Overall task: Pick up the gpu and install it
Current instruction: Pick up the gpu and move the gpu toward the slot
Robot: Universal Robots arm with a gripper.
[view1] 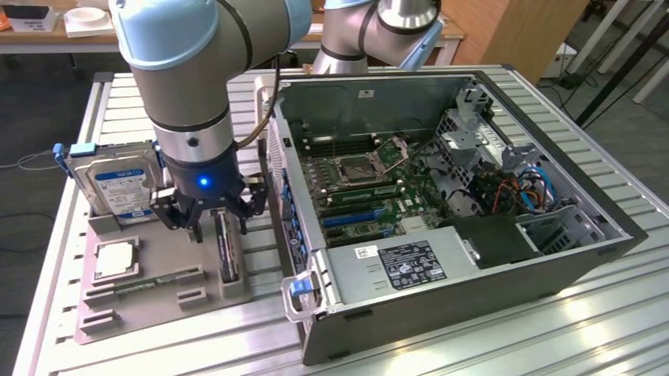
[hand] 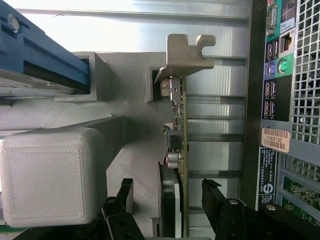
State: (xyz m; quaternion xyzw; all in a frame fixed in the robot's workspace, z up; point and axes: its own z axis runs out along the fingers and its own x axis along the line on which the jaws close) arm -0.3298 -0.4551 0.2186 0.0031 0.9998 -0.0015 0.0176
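Note:
My gripper needs to close on the board, as my black fingers reach down on both sides of the GPU's board (view1: 225,251).
The gpu (view1: 228,252) is a thin dark card standing on its edge in a slot of the grey holder (view1: 157,301) beside the computer case. In the wrist view the gpu (hand: 178,150) runs lengthwise, with its silvery end bracket (hand: 186,52) at the far end. My gripper (view1: 219,227) hangs right over the card's near end, open. In the wrist view my gripper (hand: 167,202) straddles the card, one black finger (hand: 123,196) on each side and a gap between each finger and the board. Nothing is held.
The open computer case (view1: 565,262) lies at the exterior view's right, its motherboard (view1: 371,188) exposed and its port panel (hand: 278,75) close beside the card. A hard drive (view1: 113,184) stands upright in the holder and a square CPU (view1: 115,258) lies flat on it.

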